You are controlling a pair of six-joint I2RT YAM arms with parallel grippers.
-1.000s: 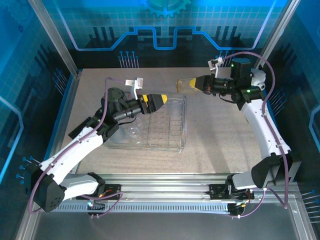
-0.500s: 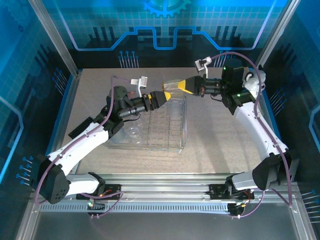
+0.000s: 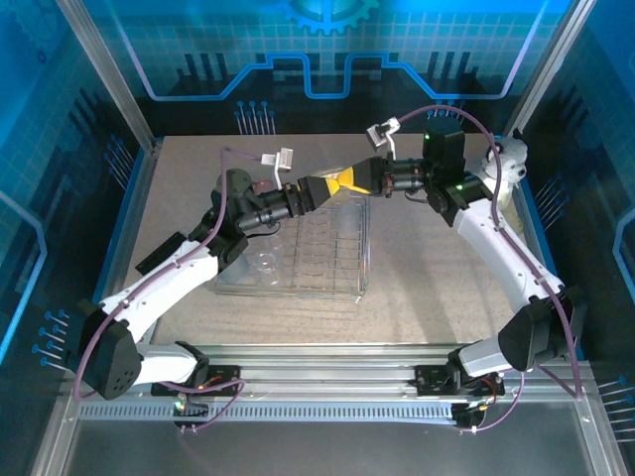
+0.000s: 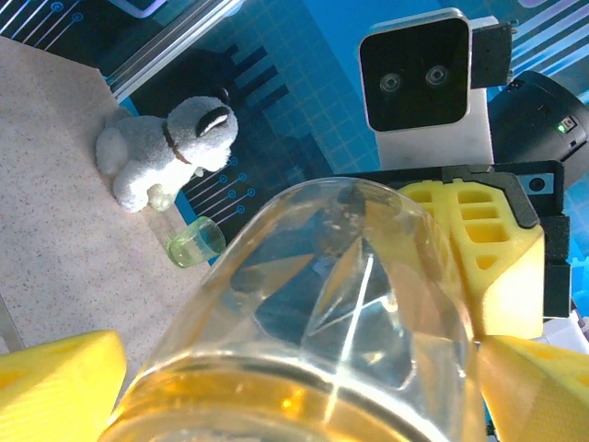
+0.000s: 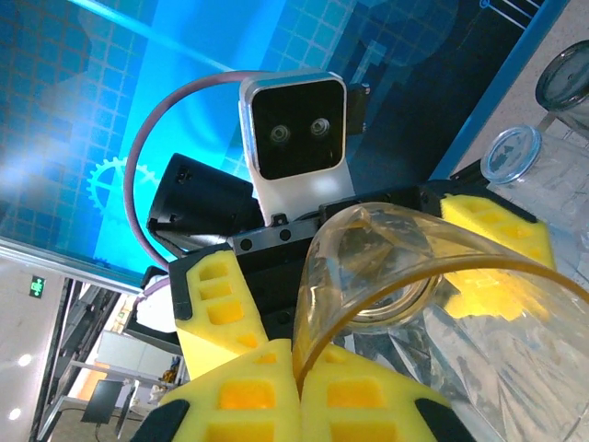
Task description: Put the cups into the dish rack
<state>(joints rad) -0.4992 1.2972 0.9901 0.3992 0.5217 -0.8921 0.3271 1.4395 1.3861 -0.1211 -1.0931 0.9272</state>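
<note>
My left gripper should close on the cup now, because the cup's amber end [image 3: 329, 185] [image 4: 293, 398] is deep between the gripper's fingers, level with the cup's sides.
An amber-tinted clear cup [image 3: 333, 182] hangs in the air above the far edge of the dish rack [image 3: 327, 260]. My right gripper [image 5: 299, 368] is shut on its rim, the wall pinched between both yellow pads. My left gripper [image 4: 294, 391] faces it from the other side, open, one yellow finger [image 4: 55, 387] on each side of the cup [image 4: 350, 276]. In the right wrist view the cup [image 5: 396, 267] sits between the left arm's fingers [image 5: 216, 295]. The two grippers nearly meet in the top view. A clear cup [image 3: 266, 263] lies in the rack's near left part.
A grey-white plush animal [image 4: 170, 152] sits by the right wall with a yellow-green cup [image 4: 196, 241] beside it. A smoky grey cup [image 5: 566, 78] and a clear cup [image 5: 511, 157] lie in the dish rack. The rack's upright dividers are well below the grippers.
My right gripper carried the amber cup leftward from the back right of the table. My left gripper shifted slightly toward it, and the cup now sits between its open fingers.
</note>
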